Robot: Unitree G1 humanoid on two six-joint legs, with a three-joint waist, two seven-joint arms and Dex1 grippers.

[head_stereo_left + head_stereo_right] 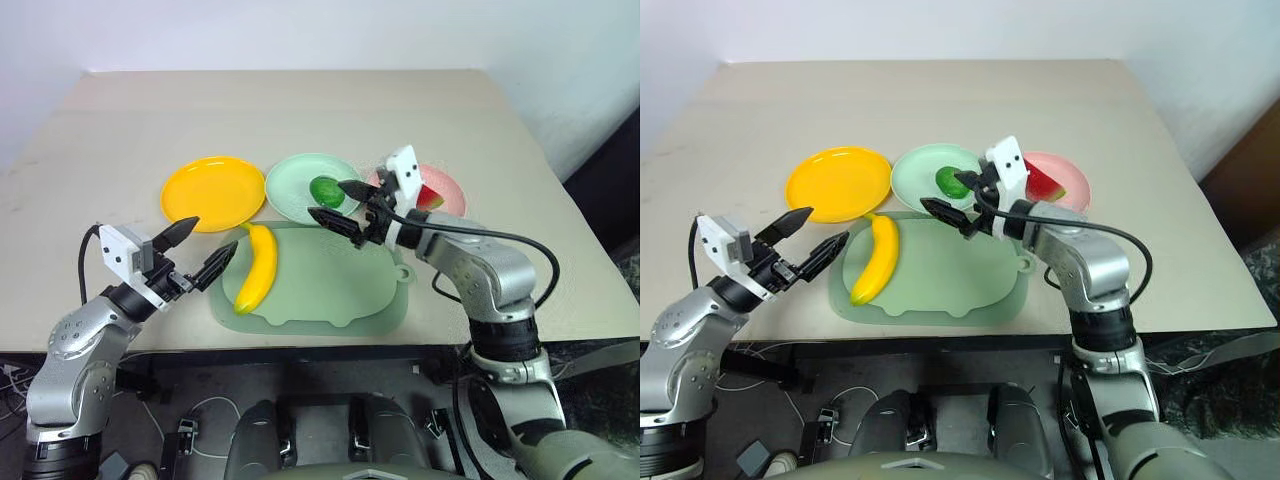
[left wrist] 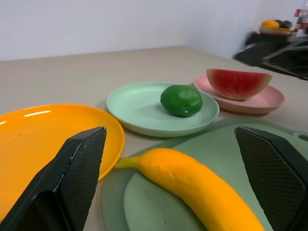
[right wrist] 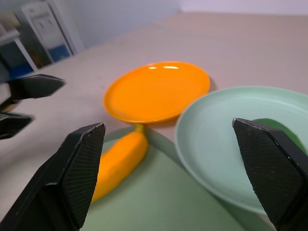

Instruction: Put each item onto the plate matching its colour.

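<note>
My left gripper should grab the banana around its thick middle [image 1: 262, 272] next, to keep both ends balanced. The banana is long and curved [image 1: 257, 268].
A yellow banana [image 1: 258, 267] lies on the left part of the pale-green mat [image 1: 330, 285]. The dark-green lime [image 1: 326, 190] rests on the mint plate [image 1: 300, 185], and the red watermelon wedge [image 2: 238, 83] sits on the pink plate [image 2: 269, 100]. The orange-yellow plate [image 1: 212, 192] holds nothing. My left gripper [image 1: 203, 249] hangs open just left of the banana, empty. My right gripper [image 1: 340, 205] is open and empty above the mat's far edge, close in front of the lime.
The plates stand in a row across the middle of a beige table [image 1: 300, 105], with the mat in front of them near the table's front edge. A black cable [image 1: 500, 240] loops off my right forearm.
</note>
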